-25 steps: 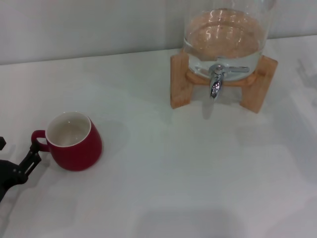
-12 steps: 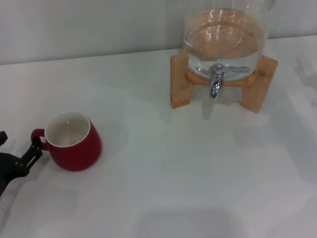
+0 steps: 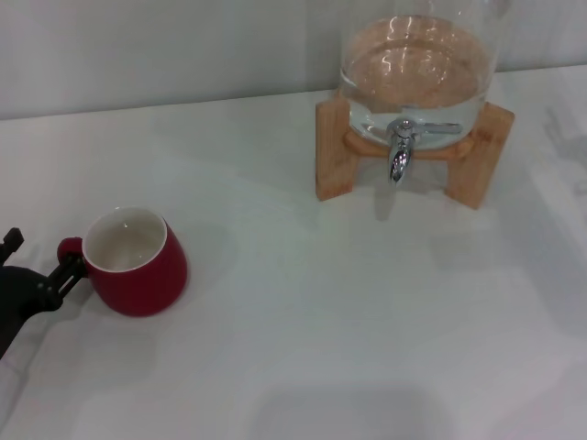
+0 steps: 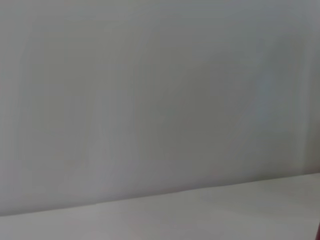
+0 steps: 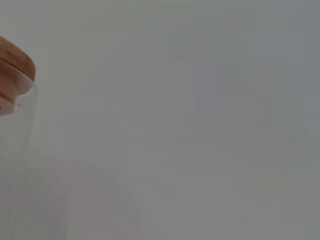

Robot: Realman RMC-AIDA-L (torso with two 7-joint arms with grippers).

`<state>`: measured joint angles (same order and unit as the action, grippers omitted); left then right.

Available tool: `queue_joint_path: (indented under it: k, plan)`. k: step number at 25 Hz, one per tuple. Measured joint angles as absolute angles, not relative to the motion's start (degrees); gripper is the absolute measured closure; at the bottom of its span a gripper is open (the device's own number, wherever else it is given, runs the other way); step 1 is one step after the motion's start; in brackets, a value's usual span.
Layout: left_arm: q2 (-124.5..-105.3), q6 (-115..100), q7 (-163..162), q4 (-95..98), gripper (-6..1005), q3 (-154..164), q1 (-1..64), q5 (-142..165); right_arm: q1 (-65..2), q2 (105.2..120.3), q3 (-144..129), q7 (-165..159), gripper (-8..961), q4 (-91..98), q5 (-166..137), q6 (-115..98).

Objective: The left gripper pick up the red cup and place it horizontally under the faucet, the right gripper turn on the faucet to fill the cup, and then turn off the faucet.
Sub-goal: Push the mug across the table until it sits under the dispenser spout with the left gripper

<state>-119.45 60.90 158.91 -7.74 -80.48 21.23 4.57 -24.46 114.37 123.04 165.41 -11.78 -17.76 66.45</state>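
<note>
My left gripper's fingers are around the red cup's loop handle [image 3: 70,248] in the head view, so my left gripper should close on the handle.
The red cup [image 3: 138,264] stands upright on the white table at the left in the head view, its white inside showing and its loop handle [image 3: 69,249] pointing left. My left gripper [image 3: 41,257], a black claw, is at the left edge right beside the handle. Its fingers are spread, and one fingertip [image 3: 71,269] touches the handle. The faucet [image 3: 400,152] is a chrome spigot on the glass dispenser [image 3: 417,64] at the back right, its lever lying sideways. My right gripper is out of view. The left wrist view shows wall, table and a thin sliver of the cup.
The dispenser holds water and sits on a wooden stand [image 3: 332,156]. Its wooden lid [image 5: 15,67] shows in the right wrist view. White table [image 3: 321,330] stretches between cup and stand. A grey wall runs along the back.
My left gripper has moved up along the left edge and closer to the cup's handle, its fingertip now at the handle. The cup and faucet have stayed put.
</note>
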Motion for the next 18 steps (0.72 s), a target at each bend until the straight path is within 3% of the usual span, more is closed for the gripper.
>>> queue_joint_path:
  k: [4, 18]
  plan:
    - [-119.41, 60.2, 158.9, -7.8, 146, -80.2, 21.6, 4.6, -24.5, 114.35, 123.1, 165.4, 337, -11.8, -17.7, 66.4]
    - [-119.68, 60.3, 160.0, -7.8, 595, -80.5, 21.4, 4.3, -24.6, 114.34, 123.1, 165.4, 337, -11.8, -17.8, 66.4]
